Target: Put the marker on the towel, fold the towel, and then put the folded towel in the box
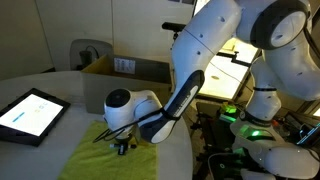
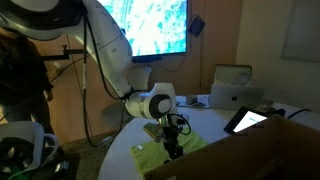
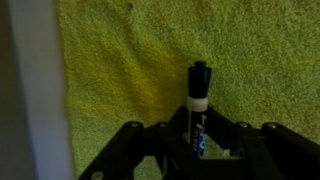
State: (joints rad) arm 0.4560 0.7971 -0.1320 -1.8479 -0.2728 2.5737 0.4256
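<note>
I should release the black marker [image 3: 198,85] with my gripper now. The marker is low over the yellow towel and would drop onto the towel.
A yellow towel [image 3: 120,60] lies flat on the round white table in both exterior views [image 1: 95,152] [image 2: 150,160]. In the wrist view a black marker [image 3: 198,85] with a white band and a blue label sits between my gripper's fingers [image 3: 198,140], its cap end pointing out over the towel. The fingers hold its body. In both exterior views the gripper [image 1: 122,146] [image 2: 173,143] is low over the towel, pointing down. The cardboard box [image 1: 125,68] stands at the table's far edge; its rim also shows in an exterior view [image 2: 285,128].
A lit tablet [image 1: 30,112] [image 2: 247,120] lies on the table beside the towel. A white laptop-like object [image 2: 235,88] stands behind it. The robot's base and cabling [image 1: 255,130] are next to the table. The white table edge [image 3: 35,90] runs along the towel.
</note>
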